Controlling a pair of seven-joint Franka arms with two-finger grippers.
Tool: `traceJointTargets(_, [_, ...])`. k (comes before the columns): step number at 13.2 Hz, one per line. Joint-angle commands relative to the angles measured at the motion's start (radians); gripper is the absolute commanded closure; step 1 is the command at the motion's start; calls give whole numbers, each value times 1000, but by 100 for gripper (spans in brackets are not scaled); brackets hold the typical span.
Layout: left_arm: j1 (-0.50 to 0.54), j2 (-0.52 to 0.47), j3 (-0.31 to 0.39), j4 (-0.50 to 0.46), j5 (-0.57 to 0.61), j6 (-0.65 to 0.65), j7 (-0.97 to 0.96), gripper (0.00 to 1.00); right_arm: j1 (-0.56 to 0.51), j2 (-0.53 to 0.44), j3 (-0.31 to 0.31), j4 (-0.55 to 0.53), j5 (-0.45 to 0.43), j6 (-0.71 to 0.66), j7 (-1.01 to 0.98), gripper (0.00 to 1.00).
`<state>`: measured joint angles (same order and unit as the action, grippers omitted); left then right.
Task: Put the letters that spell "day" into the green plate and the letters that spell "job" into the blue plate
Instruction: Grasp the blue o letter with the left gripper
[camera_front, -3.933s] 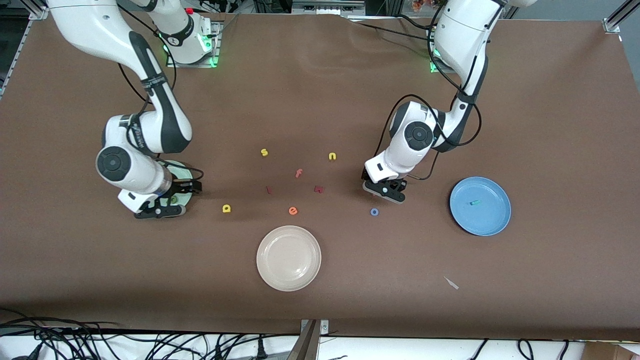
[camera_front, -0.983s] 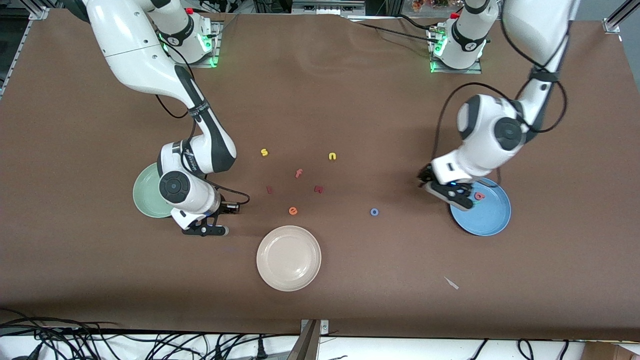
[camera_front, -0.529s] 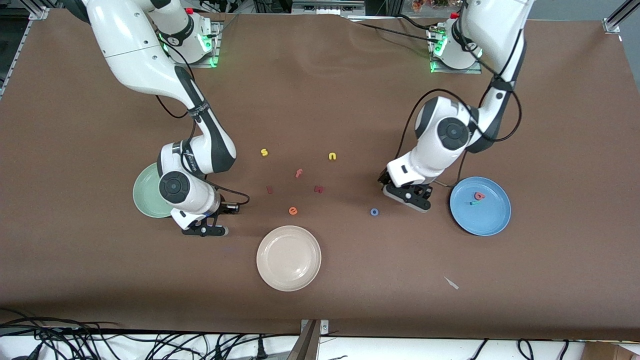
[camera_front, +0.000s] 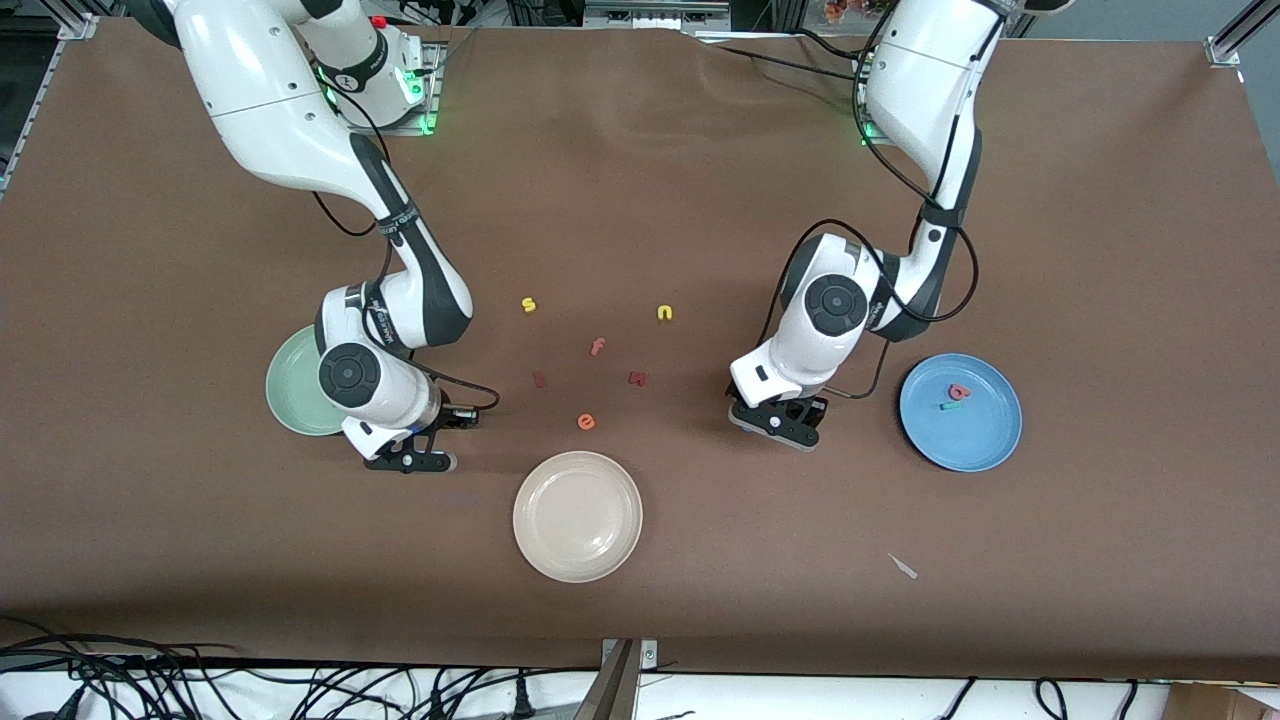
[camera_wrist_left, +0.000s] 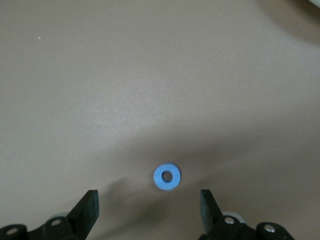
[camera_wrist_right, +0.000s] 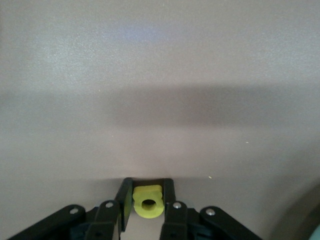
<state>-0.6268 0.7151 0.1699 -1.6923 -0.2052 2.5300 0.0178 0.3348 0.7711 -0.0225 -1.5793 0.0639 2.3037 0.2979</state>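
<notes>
I should next grab the blue o by its ring (camera_wrist_left: 167, 169) with my left gripper, so that it can complete "job" in the blue plate.
My right gripper (camera_wrist_right: 147, 202) is shut on the yellow a (camera_wrist_right: 148, 201), low over the table beside the green plate (camera_front: 288, 392). In the front view this gripper (camera_front: 408, 461) hides the a. My left gripper (camera_wrist_left: 148, 202) is open and hangs over the blue ring o (camera_wrist_left: 166, 177), which lies flat on the table ahead of its fingertips. From the front, the left gripper (camera_front: 776, 425) covers the o. The blue plate (camera_front: 985, 440) toward the left arm's end holds the red-pink b (camera_front: 960, 392) and the teal j (camera_front: 948, 406).
Loose letters lie mid-table: yellow s (camera_front: 528, 305), yellow n (camera_front: 664, 313), pink f (camera_front: 597, 347), two dark red ones (camera_front: 539, 379) (camera_front: 637, 378), orange e (camera_front: 586, 422). A cream-white plate (camera_front: 577, 516) sits nearer the camera. A small pale sliver (camera_front: 903, 566) lies near the front edge.
The left arm swung from over the blue plate, where it left the b, to above the blue o. The right gripper's fingers closed on the yellow a after moving down from over the green plate.
</notes>
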Motion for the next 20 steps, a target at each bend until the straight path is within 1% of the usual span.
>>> traceJointTargets(1, [-39,59,23,59,-17,18,-27,11,-3,27,6,25,25,2,-13,74])
traceJointTargets(2, [-47,69,23,59,-17,32,-35,12,-3,27,6,27,25,2,-13,75])
traceJointTargets(4, [-48,87,23,59,-17,56,-35,22,0,27,6,33,25,-7,-16,79])
traceJointTargets(5, [-50,90,23,59,-16,67,-33,23,0,25,6,48,25,-15,-17,80])
traceJointTargets(6, [-51,95,23,59,-16,67,-33,29,-2,20,6,60,25,-41,-19,80])
traceJointTargets(7, [-53,95,25,59,-14,69,-32,39,-3,16,4,86,25,-87,-20,80])
traceJointTargets(8, [-51,95,25,59,-14,69,-26,54,-5,4,3,114,24,-163,-26,80])
traceJointTargets(9, [-51,96,25,59,-13,69,-19,73,-10,-4,-2,142,25,-238,-52,80])
traceJointTargets(10, [-51,96,25,59,-11,67,-18,90,-19,-24,-7,150,27,-291,-95,80])
traceJointTargets(11, [-50,96,26,59,-11,69,-18,100,-34,-47,-10,140,25,-318,-161,80])
traceJointTargets(13, [-47,93,26,57,-10,69,-15,100,-37,-100,-54,107,25,-369,-261,80])
traceJointTargets(14, [-41,77,26,56,-6,66,-12,100,-37,-131,-69,72,16,-380,-302,80])
traceJointTargets(15, [-19,34,26,39,-3,52,-6,100,-37,-169,-86,18,8,-372,-342,80])
traceJointTargets(17, [79,-89,13,-44,-3,-22,94,100,-37,-223,-134,-66,10,-365,-417,80])
traceJointTargets(18, [155,-144,-25,-90,-3,-46,164,100,-37,-249,-155,-114,10,-345,-451,80])
traceJointTargets(20, [302,-244,-96,-194,-3,-65,267,100,-37,-300,-175,-220,10,-273,-476,80])
